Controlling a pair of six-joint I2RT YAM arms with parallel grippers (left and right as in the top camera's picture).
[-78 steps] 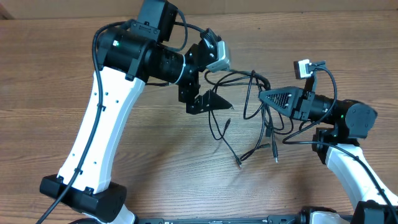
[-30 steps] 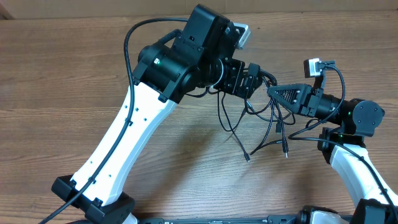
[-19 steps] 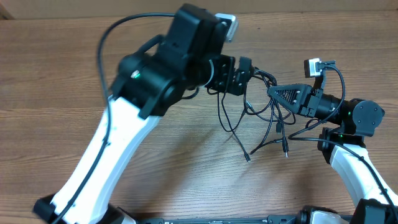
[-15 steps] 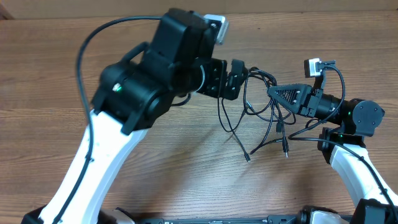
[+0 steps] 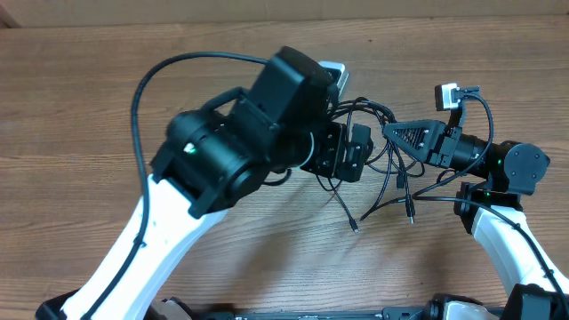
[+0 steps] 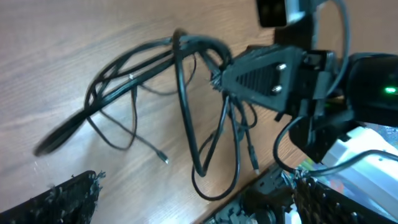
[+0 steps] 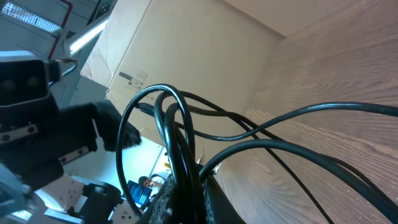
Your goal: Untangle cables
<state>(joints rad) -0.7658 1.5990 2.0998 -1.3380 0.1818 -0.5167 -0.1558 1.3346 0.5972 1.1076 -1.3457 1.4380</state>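
Note:
Next, my left gripper takes hold of the cables by the looped top of the heap [image 5: 377,108] [image 6: 198,43], so the cables' plug ends stay free to untangle.
The cables [image 5: 380,113] are a tangle of thin black cords, bunched near the right gripper, with plug ends trailing onto the wood toward the front. My right gripper [image 5: 388,132] is shut on the bunch. The right wrist view shows the cables [image 7: 180,146] pinched between its fingers [image 7: 186,199]. My left gripper [image 5: 356,153] is just left of the tangle. In the left wrist view its fingers [image 6: 196,186] are wide apart with nothing between them. The cables [image 6: 185,106] lie ahead of them, held up by the right gripper [image 6: 267,71].
The wooden table [image 5: 89,107] fills the overhead view. The big left arm [image 5: 231,151] covers the table's middle. The right arm's base [image 5: 498,231] stands at the front right. A black rail [image 5: 311,314] runs along the front edge. A cardboard box [image 7: 186,50] stands beyond the table.
My left arm has swung back right and toward the front, bringing its open gripper close beside the tangle. The right gripper has stayed still for the last second, holding the bunch.

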